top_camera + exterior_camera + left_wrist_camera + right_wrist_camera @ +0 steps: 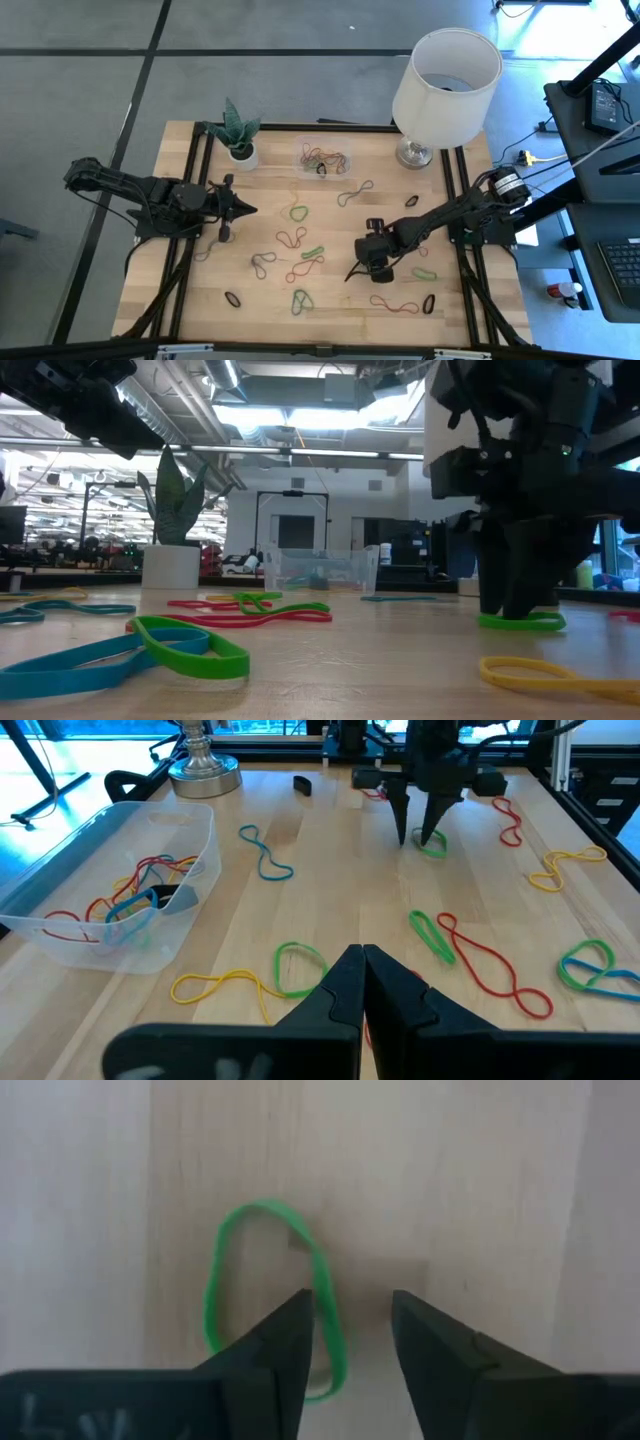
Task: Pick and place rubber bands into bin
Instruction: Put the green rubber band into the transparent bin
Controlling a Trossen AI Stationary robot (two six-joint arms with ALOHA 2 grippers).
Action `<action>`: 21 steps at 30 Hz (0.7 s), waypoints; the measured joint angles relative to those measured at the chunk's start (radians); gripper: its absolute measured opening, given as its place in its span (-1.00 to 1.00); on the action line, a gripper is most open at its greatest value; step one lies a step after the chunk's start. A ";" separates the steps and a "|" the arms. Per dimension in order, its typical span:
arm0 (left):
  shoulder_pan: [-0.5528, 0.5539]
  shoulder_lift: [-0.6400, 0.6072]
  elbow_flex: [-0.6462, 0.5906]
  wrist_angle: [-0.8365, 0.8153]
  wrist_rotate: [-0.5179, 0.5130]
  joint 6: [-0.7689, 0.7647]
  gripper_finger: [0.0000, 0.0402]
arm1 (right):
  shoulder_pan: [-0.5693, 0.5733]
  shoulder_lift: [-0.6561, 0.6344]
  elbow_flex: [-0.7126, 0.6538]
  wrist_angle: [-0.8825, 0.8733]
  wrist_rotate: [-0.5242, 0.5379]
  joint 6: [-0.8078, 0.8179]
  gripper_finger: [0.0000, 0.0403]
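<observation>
The green band needs to go in the clear bin, so my right gripper should first grab it by its side strand (328,1315) and then put it there.
Rubber bands of several colours lie scattered flat on the wooden table (190,300). The clear bin (322,158) sits near the far edge and holds several bands (130,895). My right gripper (350,1340) is open and points down over a green band (265,1290) in the right half of the table. One finger (285,1345) stands inside the loop, and the loop's side strand (328,1315) runs between the two fingers. In the low view its fingertips (515,610) reach down to that band (520,622). My left gripper (362,970) is shut, empty, and hovers left of centre (240,210). My right gripper comes at the green band from above, pointing down, with the fingers standing across one side strand (328,1315). The band lies flat on the table. Whether the fingertips touch the band or the table, I cannot tell.
A white-shaded lamp (445,85) stands at the far right corner, its base (205,770) next to the bin. A small white pot with a plant (240,150) stands left of the bin. Black frame rails (195,180) run along both sides of the table.
</observation>
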 joint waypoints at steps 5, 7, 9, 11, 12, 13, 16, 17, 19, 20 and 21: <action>0.000 0.000 0.000 0.000 0.000 0.000 -0.99 | 0.001 0.058 0.008 0.002 -0.012 0.004 -0.48; 0.000 0.000 0.000 0.000 0.000 0.000 -0.99 | 0.001 0.061 0.008 0.008 -0.017 0.050 -0.66; 0.000 0.000 0.000 0.000 0.000 0.000 -0.99 | 0.001 0.056 0.008 0.015 -0.017 0.105 -0.87; 0.000 0.000 0.000 0.000 0.000 0.000 -0.99 | 0.000 0.047 0.020 0.012 -0.024 0.138 -0.95; 0.000 0.000 0.000 0.000 0.000 0.000 -0.99 | 0.000 0.042 0.029 0.008 -0.026 0.148 -0.95; 0.000 0.000 0.000 0.000 0.000 0.000 -0.99 | -0.002 0.039 0.043 0.000 -0.024 0.155 -0.94; 0.000 0.000 0.000 0.000 0.000 0.000 -0.99 | -0.015 0.039 0.102 -0.006 0.006 0.191 -0.95; 0.000 0.000 0.000 0.000 0.000 0.000 -0.99 | -0.023 0.034 0.129 -0.006 0.017 0.198 -0.97; 0.000 0.000 0.000 0.000 0.000 0.000 -0.99 | -0.048 0.030 0.195 -0.009 0.045 0.197 -0.98; 0.000 0.000 0.000 0.000 0.000 0.000 -0.99 | -0.061 0.033 0.232 -0.025 0.067 0.189 -0.98; 0.000 0.000 0.000 0.000 0.000 0.000 -0.99 | -0.076 0.034 0.268 -0.040 0.096 0.168 -0.98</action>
